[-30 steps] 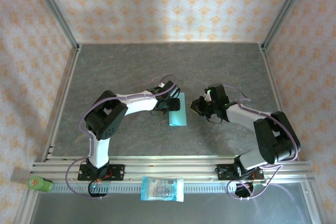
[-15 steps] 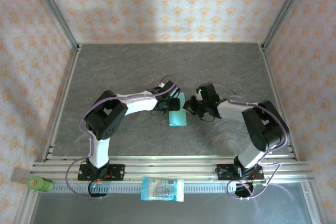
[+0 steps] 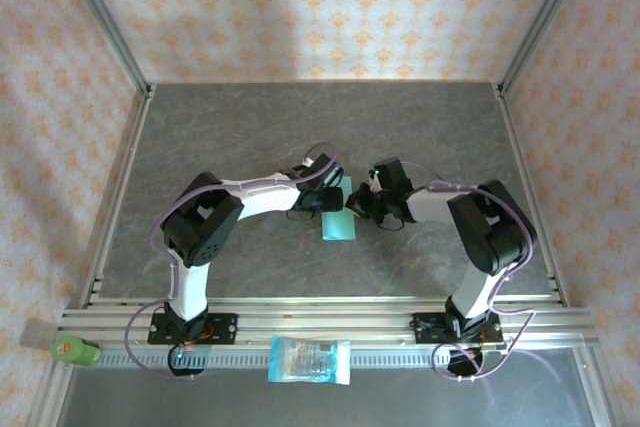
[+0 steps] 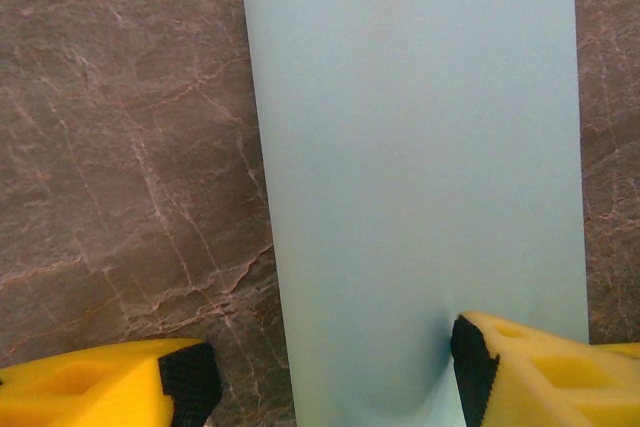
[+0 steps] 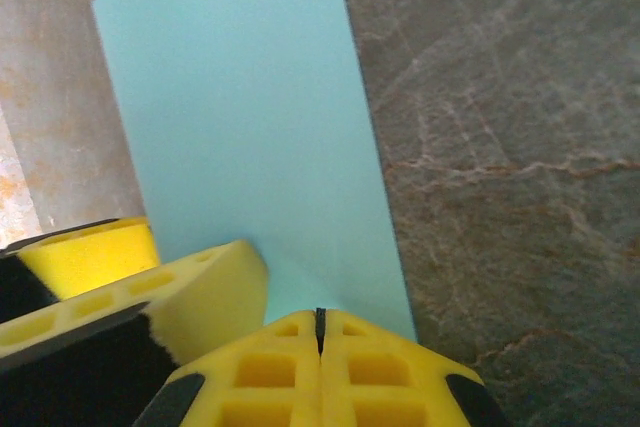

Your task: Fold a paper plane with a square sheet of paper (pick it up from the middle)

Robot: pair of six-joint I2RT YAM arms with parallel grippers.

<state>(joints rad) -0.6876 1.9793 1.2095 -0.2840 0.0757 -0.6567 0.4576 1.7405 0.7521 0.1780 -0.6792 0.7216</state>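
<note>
I will next use my left gripper, closed, to press down the curled, rounded long side of the sheet, opposite the side my right gripper pins, to crease the fold.
The square sheet of paper (image 3: 338, 219) lies on the dark table as a narrow light teal rectangle. It runs up the left wrist view (image 4: 420, 177), its far corner curled. My left gripper (image 3: 334, 198) is open over its middle. One black pad (image 4: 474, 367) presses on the paper and the other pad (image 4: 190, 383) stands over bare table. My right gripper (image 5: 320, 319) is shut, its yellow tips touching the sheet's (image 5: 250, 127) right side, right beside the left gripper's fingers (image 5: 205, 287). No paper plane shape shows.
A blue-and-white printed packet (image 3: 310, 360) lies on the near rail between the arm bases. A small green object (image 3: 72, 350) sits at the near left corner. Metal frame posts and patterned walls bound the table (image 3: 250, 127).
My right arm has swung left to the paper, its shut tips now against the sheet beside the left gripper. The left arm and the paper have stayed put.
</note>
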